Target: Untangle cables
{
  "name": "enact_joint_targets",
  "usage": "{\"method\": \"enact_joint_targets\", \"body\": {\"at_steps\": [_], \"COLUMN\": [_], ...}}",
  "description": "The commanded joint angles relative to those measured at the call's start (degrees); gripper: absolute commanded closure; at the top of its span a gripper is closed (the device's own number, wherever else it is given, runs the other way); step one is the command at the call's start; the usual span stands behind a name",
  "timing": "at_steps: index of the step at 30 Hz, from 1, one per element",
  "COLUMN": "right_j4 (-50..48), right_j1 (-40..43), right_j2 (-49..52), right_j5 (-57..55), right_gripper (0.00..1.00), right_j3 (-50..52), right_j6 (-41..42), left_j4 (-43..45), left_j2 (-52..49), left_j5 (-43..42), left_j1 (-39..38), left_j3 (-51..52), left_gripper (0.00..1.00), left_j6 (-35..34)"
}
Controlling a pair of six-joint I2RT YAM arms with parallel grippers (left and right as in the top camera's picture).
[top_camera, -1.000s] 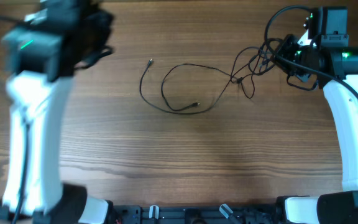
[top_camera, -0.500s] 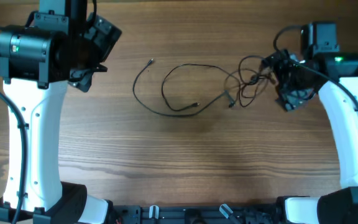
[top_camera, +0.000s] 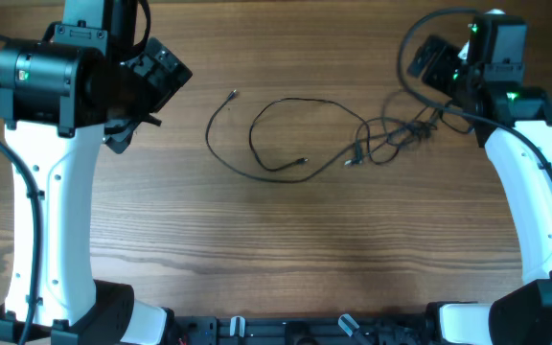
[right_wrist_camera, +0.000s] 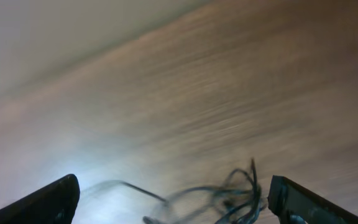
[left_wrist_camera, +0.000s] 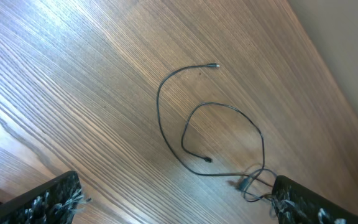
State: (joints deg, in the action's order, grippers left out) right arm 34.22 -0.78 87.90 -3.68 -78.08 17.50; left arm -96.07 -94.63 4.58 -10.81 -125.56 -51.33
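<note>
I next need to grab the cables with my right gripper at the end of the tangle away from the open loops, and leave the knot for my left gripper.
The cables (top_camera: 286, 134) are thin black cords lying on the wooden table. One part forms open loops from a small plug (top_camera: 233, 94) at the left to a loose end (top_camera: 302, 161). The other part is a knot of tangled loops (top_camera: 391, 139) at the right. My left gripper (top_camera: 149, 103) hangs open above the table, left of the loops, holding nothing. The left wrist view shows the loops (left_wrist_camera: 210, 137) and the tangle (left_wrist_camera: 253, 185) beyond its open gripper (left_wrist_camera: 176, 208). My right gripper (top_camera: 436, 75) is open above the tangle's right end. Its blurred wrist view shows the tangle (right_wrist_camera: 229, 196) between wide-apart fingers (right_wrist_camera: 309, 202).
The robot's own thicker black cable (top_camera: 415, 43) arcs beside the right wrist. The table's far edge (left_wrist_camera: 328, 68) runs close behind the cords. Both white arms (top_camera: 51, 220) stand along the left and right sides.
The right gripper has opened and drawn back toward the far edge. The tangle has dropped and now lies spread lower on the table. The left arm swung in and its gripper opened.
</note>
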Motion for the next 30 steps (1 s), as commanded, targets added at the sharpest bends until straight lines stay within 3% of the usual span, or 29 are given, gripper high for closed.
{"method": "enact_joint_targets", "body": {"at_steps": [1, 2, 4, 6, 7, 10, 12, 17, 22, 24, 27, 30], "right_j4": [-2.71, -3.74, 1.62, 14.14, 19.45, 25.35, 26.34, 26.47, 20.06, 15.56, 11.43, 11.21], "right_j1": [-0.17, -0.17, 0.37, 0.48, 0.42, 0.09, -0.28, -0.26, -0.11, -0.11, -0.11, -0.11], "right_j2": [0.2, 0.17, 0.17, 0.63, 1.27, 2.23, 2.23, 2.23, 2.23, 2.25, 2.71, 4.09], "right_j5": [-10.69, -14.73, -17.05, -9.57, -3.45, 12.22, 12.68, 9.03, 5.49, 2.8, 2.25, -0.87], "right_gripper": [0.0, 0.0, 0.0, 0.0, 0.0, 0.0, 0.0, 0.0, 0.0, 0.0, 0.0, 0.03], "right_j3": [-0.55, -0.55, -0.55, -0.52, -0.17, 4.31, 10.19, 21.11, 22.71, 22.71, 22.71, 22.73], "right_j6": [-21.97, -16.76, 4.09, 29.22, 37.59, 55.45, 65.64, 80.63, 86.2, 85.26, 77.4, 77.09], "left_j4": [-0.42, -0.42, -0.44, -0.44, -0.44, -0.44, -0.42, -0.42, -0.44, -0.42, -0.44, -0.44], "left_j2": [0.55, 0.55, 0.55, 0.55, 0.55, 0.5, 0.5, 0.5, 0.44, 0.35, 0.33, 0.13], "left_j5": [0.15, 0.15, 0.13, 0.13, 0.13, 0.15, 0.17, 1.55, 2.97, 2.99, 2.99, 2.99], "left_j1": [0.07, 0.07, 0.07, 0.04, 0.02, -0.79, -1.86, -2.95, -2.97, -2.97, -2.97, -2.97], "left_j3": [0.09, 0.09, 0.09, 0.09, 0.09, 0.09, 0.09, 0.09, 0.11, 0.11, 0.11, 0.11], "left_gripper": [0.0, 0.0, 0.0, 0.0, 0.0, 0.0, 0.0, 0.0, 0.0, 0.0, 0.0, 0.0], "left_j6": [1.66, 1.66, 1.66, 1.66, 1.66, 1.68, 3.13, 4.68, 4.72, 4.7, 4.72, 4.72]}}
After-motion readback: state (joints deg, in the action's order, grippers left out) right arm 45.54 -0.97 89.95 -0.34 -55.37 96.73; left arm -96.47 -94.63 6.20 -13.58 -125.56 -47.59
